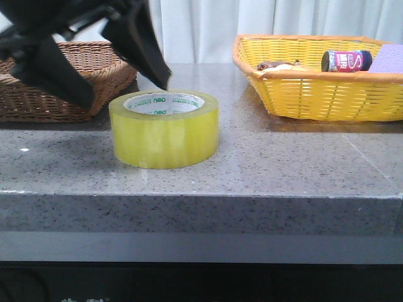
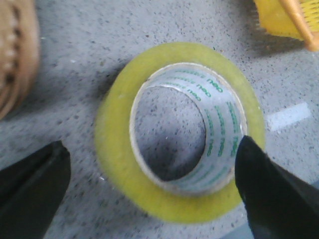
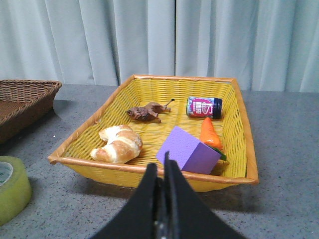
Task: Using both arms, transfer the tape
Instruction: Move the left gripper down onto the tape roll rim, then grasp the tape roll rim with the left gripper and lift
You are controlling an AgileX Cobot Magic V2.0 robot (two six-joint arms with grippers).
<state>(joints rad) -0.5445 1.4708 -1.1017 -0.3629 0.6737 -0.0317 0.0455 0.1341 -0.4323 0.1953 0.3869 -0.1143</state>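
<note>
My fingers are still above the tape's yellow side (image 1: 165,141), so closing now would miss. My left gripper lowers first, then closes on the tape.
The tape (image 1: 165,135), a wide yellow roll with a white core and green lettering, lies flat on the grey stone table (image 1: 283,163). My left gripper (image 1: 123,93) is open wide just above it, one finger over the roll and the other off to its left. In the left wrist view the tape (image 2: 119,164) lies between the fingers of the left gripper (image 2: 152,144). One finger (image 2: 264,189) overlaps the roll's rim and the other (image 2: 35,184) stands apart from it. My right gripper (image 3: 162,167) is shut and empty, in front of the yellow basket (image 3: 99,164). The tape's edge also shows in the right wrist view (image 3: 12,191).
A brown wicker basket (image 1: 56,94) stands behind the tape on the left. The yellow basket (image 1: 315,94) at the right holds a purple-labelled can (image 3: 204,107), a croissant (image 3: 119,143), a purple block (image 3: 187,152), a carrot (image 3: 209,133) and a toy lion (image 3: 147,112). The table's front edge (image 1: 201,196) is near.
</note>
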